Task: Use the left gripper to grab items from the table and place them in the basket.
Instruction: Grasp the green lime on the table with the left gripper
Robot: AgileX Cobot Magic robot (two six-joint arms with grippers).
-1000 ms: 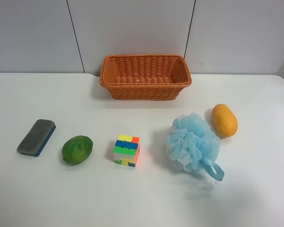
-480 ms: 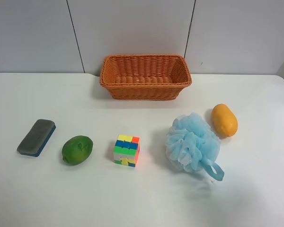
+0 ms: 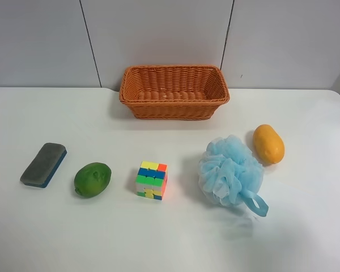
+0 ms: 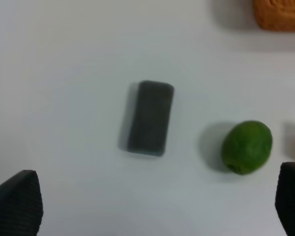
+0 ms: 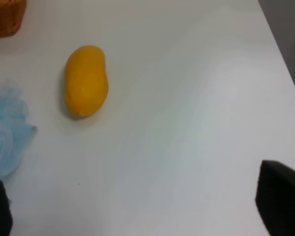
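The green lime needs to go in the wicker basket (image 3: 174, 92). My left gripper should next grab the lime by its rounded middle (image 3: 92, 179).
On the white table (image 3: 170, 238) lie a grey-and-blue board eraser (image 3: 43, 164), a green lime (image 3: 93, 179), a multicoloured puzzle cube (image 3: 151, 180), a light blue bath pouf (image 3: 231, 171) and an orange mango (image 3: 268, 144). The empty wicker basket (image 3: 174, 92) stands at the back. No arm shows in the exterior high view. My left gripper (image 4: 152, 206) is open, high above the eraser (image 4: 150, 118) and the lime (image 4: 247, 147). My right gripper (image 5: 137, 206) is open, high above the table beside the mango (image 5: 86, 80) and the pouf (image 5: 7, 135).
A grey panelled wall (image 3: 158, 34) rises behind the table. A corner of the basket shows in the left wrist view (image 4: 280, 14) and in the right wrist view (image 5: 5, 17). The table's edge shows in the right wrist view (image 5: 280, 54).
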